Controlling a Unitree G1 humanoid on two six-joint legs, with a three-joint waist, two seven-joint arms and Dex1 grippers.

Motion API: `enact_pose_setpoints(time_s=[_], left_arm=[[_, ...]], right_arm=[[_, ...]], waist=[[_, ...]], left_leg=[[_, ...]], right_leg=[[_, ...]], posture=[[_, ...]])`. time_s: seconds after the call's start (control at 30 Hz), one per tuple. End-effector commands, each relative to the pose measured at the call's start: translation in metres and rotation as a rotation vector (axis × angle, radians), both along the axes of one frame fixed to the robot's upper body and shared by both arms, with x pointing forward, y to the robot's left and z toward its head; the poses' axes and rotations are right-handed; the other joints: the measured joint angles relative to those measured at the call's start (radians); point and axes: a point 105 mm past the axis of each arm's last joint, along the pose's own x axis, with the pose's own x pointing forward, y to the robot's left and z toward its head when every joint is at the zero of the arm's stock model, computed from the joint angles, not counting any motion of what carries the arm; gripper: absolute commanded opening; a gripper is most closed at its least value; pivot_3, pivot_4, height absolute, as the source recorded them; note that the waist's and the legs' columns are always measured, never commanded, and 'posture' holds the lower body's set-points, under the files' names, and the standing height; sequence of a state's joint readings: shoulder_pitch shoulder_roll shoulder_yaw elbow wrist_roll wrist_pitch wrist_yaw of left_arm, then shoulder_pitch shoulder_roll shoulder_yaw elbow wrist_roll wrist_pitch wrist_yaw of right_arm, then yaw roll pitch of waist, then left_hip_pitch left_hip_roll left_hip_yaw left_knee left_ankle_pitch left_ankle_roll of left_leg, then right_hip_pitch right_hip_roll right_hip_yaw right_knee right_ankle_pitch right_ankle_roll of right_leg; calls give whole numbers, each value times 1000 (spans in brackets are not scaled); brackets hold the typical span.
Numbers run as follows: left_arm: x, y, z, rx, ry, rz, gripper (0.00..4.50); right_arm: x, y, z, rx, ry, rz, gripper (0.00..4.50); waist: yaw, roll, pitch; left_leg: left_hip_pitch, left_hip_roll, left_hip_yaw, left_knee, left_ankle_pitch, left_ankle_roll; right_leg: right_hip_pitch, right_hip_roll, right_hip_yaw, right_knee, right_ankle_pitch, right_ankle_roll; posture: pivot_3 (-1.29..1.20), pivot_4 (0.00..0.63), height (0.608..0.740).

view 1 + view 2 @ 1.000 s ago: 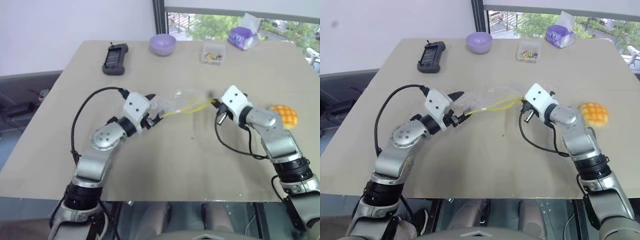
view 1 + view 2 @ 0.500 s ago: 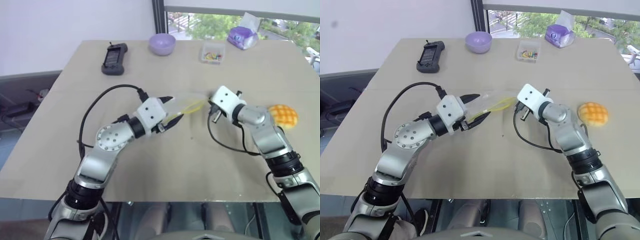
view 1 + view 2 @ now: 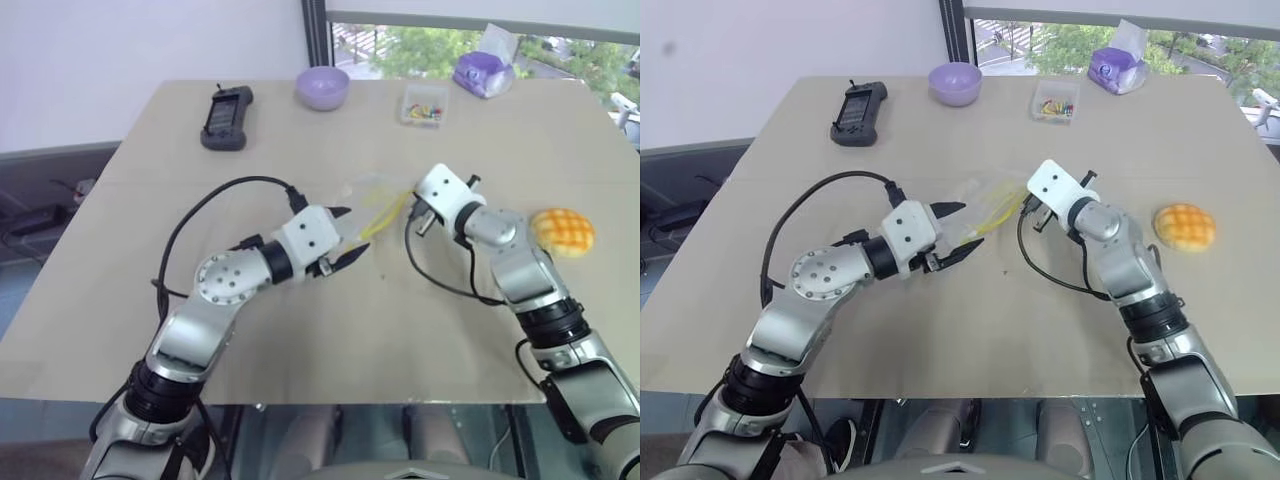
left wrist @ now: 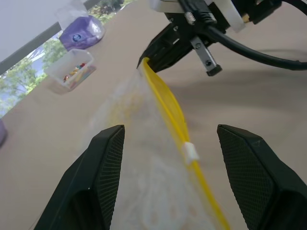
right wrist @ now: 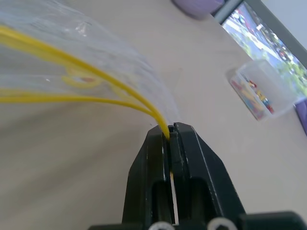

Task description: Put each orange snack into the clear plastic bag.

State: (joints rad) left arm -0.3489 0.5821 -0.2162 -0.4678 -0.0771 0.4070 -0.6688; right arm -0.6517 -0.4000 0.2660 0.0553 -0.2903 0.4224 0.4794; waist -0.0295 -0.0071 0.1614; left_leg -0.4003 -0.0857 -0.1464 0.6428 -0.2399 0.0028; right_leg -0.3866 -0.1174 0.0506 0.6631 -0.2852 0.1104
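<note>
Next, my left gripper pinches the clear bag (image 3: pixel 372 203) by its yellow strip (image 3: pixel 362 241), the edge that stands out clearly while the bag hangs thin and crumpled.
The clear plastic bag (image 3: pixel 372 203) hangs just above the table's middle, crumpled, its yellow seal strip (image 4: pixel 169 106) running between my two grippers. My right gripper (image 5: pixel 170 130) is shut on one end of that strip. My left gripper (image 4: pixel 168 132) stands open, its two black fingers (image 4: pixel 103 167) on either side of the bag's other end without pinching it. The orange snack (image 3: pixel 562 231), a round bun with a grid-scored top, lies on the table to the right, behind my right forearm.
Along the table's far edge lie a black handheld device (image 3: pixel 227 117), a purple bowl (image 3: pixel 322 88), a small clear box of coloured bits (image 3: pixel 424 103) and a purple wrapped pack (image 3: pixel 484 70). A window is behind the table (image 3: pixel 300 330).
My left gripper has moved right along the bag and my right gripper has come left, so the bag, stretched out before, is now bunched short between them.
</note>
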Motion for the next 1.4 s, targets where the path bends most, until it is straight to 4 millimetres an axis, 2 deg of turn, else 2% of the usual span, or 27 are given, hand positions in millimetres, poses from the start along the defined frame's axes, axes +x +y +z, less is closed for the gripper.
enact_pose_setpoints(time_s=[0.03, 0.27, 0.6, 0.97, 1.07, 1.1, 1.13, 1.23, 1.4], left_arm=[[-4, -5, 0, 25, -42, -20, 3240], [-1, -7, -6, 34, -53, -2, 3240], [8, 6, -20, 101, -44, 83, 3240], [11, 6, -15, 70, -46, 115, 3240], [10, 7, -16, 70, -45, 121, 1864], [11, 7, -15, 70, -46, 122, 1525], [11, 8, -15, 68, -49, 127, 776], [11, 9, -14, 68, -52, 132, 209], [11, 10, -12, 68, -62, 137, 209]], right_arm=[[1, -2, 21, 34, -71, -54, 0], [-3, 0, 20, 26, -68, -63, 0], [-5, 6, 20, 22, -67, -46, 0], [-6, 7, 17, 22, -60, -44, 0], [-6, 6, 17, 21, -58, -43, 0], [-7, 6, 17, 20, -57, -43, 0], [-7, 6, 16, 20, -56, -43, 0], [-7, 7, 15, 19, -52, -41, 0], [-8, 7, 13, 16, -46, -35, 0]], waist=[[-3, 0, 0], [-7, 0, 0], [-10, 0, 0], [-10, 0, 0], [-10, 0, 0], [-10, 0, 0], [-10, 0, 0], [-10, 0, 0], [-10, 0, 0]], left_leg=[[0, 0, 0, 0, 0, 0], [0, 0, 0, 0, 0, 0], [0, 0, 0, 0, 0, 0], [0, 0, 0, 0, 0, 0], [0, 0, 0, 0, 0, 0], [0, 0, 0, 0, 0, 0], [0, 0, 0, 0, 0, 0], [0, 0, 0, 0, 0, 0], [0, 0, 1, 0, 0, 0]], right_leg=[[0, 0, 0, 0, 0, 0], [0, 0, 0, 0, 0, 0], [-1, 0, 1, 0, 0, 0], [-1, 0, 1, 1, 0, 0], [-1, 0, 1, 1, 0, 0], [-1, 0, 1, 1, 0, 0], [-1, 0, 1, 1, 0, 0], [-1, 0, 1, 1, 0, 0], [-1, 0, 1, 1, 0, 0]], posture=[[0, 150, 740], [0, 150, 740], [0, 150, 740], [0, 150, 740], [0, 150, 740], [0, 150, 740], [0, 150, 740], [0, 150, 740], [0, 150, 740]])
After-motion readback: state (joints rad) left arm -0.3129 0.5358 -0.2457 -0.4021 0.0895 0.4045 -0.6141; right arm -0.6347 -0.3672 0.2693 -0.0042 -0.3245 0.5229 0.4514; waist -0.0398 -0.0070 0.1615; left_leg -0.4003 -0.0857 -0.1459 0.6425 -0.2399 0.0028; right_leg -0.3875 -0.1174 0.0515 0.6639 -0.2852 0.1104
